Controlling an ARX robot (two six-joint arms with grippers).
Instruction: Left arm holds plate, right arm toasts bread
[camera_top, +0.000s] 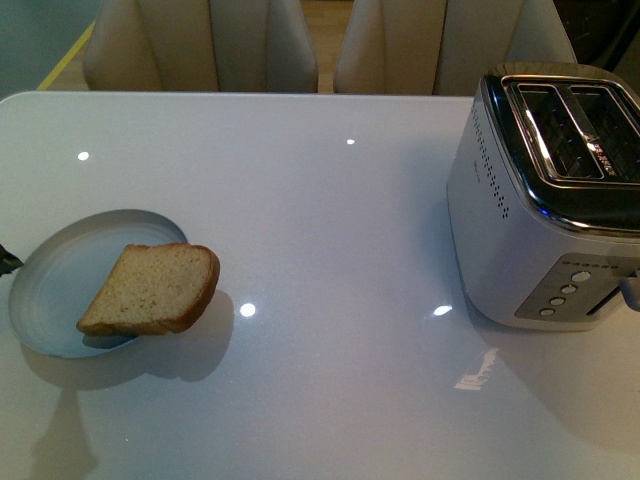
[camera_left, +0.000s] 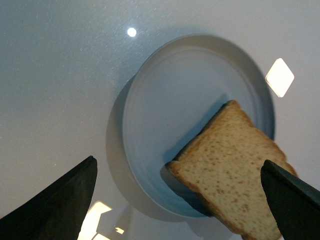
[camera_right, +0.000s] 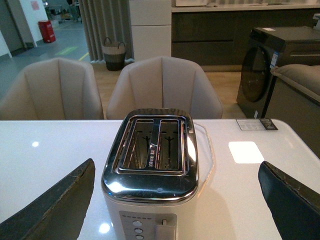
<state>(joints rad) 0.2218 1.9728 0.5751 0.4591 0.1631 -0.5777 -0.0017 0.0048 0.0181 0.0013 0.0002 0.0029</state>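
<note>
The robot's left gripper will next grab the pale blue plate by its rim (camera_top: 22, 278), so that it can hold the plate for the toasting job.
The pale blue plate (camera_top: 55, 275) lies at the table's left side. A brown bread slice (camera_top: 152, 290) rests tilted on its right rim, with one end hanging over the table. In the left wrist view my left gripper (camera_left: 178, 162) hovers open above the plate (camera_left: 170, 95) and the bread (camera_left: 235, 172), its dark fingers (camera_left: 60, 205) spread wide and touching neither. A dark tip of it (camera_top: 6, 262) shows beside the plate's left rim. My right gripper (camera_right: 177, 165) is open in front of the silver toaster (camera_right: 150, 185), holding nothing. Both toaster slots (camera_top: 575, 125) are empty.
The toaster (camera_top: 545, 200) stands at the table's right side, its buttons and lever facing the near edge. Two beige chairs (camera_top: 200, 45) stand behind the far table edge. A small printed card (camera_right: 256, 124) lies on the table beyond the toaster.
</note>
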